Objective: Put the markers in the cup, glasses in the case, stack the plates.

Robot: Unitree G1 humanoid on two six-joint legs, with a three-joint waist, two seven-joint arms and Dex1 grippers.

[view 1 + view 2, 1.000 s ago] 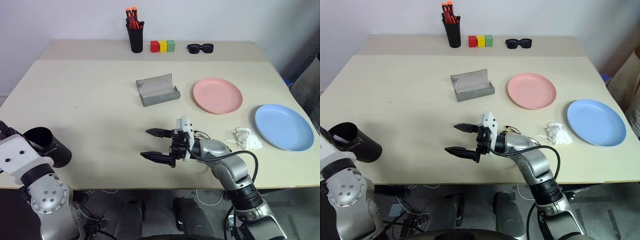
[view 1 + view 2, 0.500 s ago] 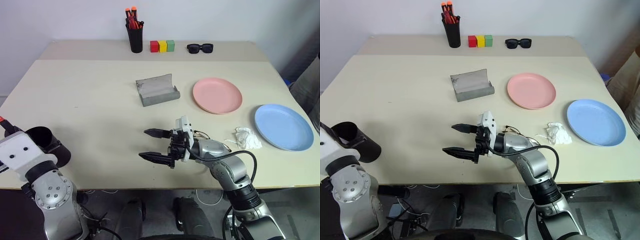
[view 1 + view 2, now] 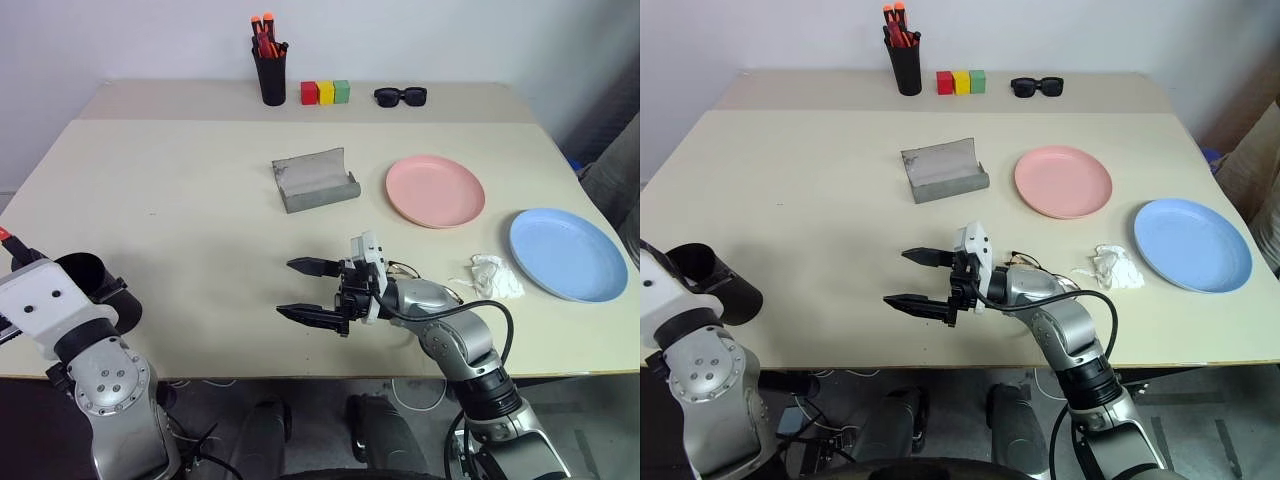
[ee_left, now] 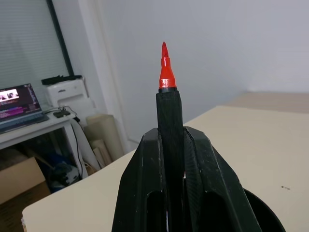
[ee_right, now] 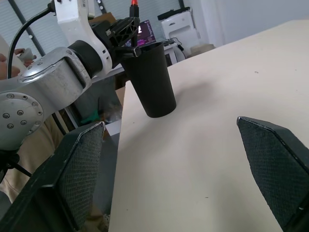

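Note:
The dark marker stands upright at the opening of the black cup, so it would stay in the cup. The robot's left gripper needs to open.
My left gripper is shut on a dark marker whose red tip points upward, right beside the rim of the wide black cup at the table's front left corner. The cup's mouth lies just behind the fingers. My right gripper hangs open over the front middle of the table, pointing left toward the cup, with nothing between its fingers. The thin wire glasses lie on the table just behind its wrist. The grey case stands open mid-table. To the right lie the pink plate and, apart from it, the blue plate.
A crumpled white tissue lies between the glasses and the blue plate. Along the back edge stand a slim pen holder with orange-capped pens, three coloured blocks and black sunglasses.
My left arm has shifted slightly beside the cup, bringing the marker's red tip into view at the picture's left edge. The right gripper has kept still and open.

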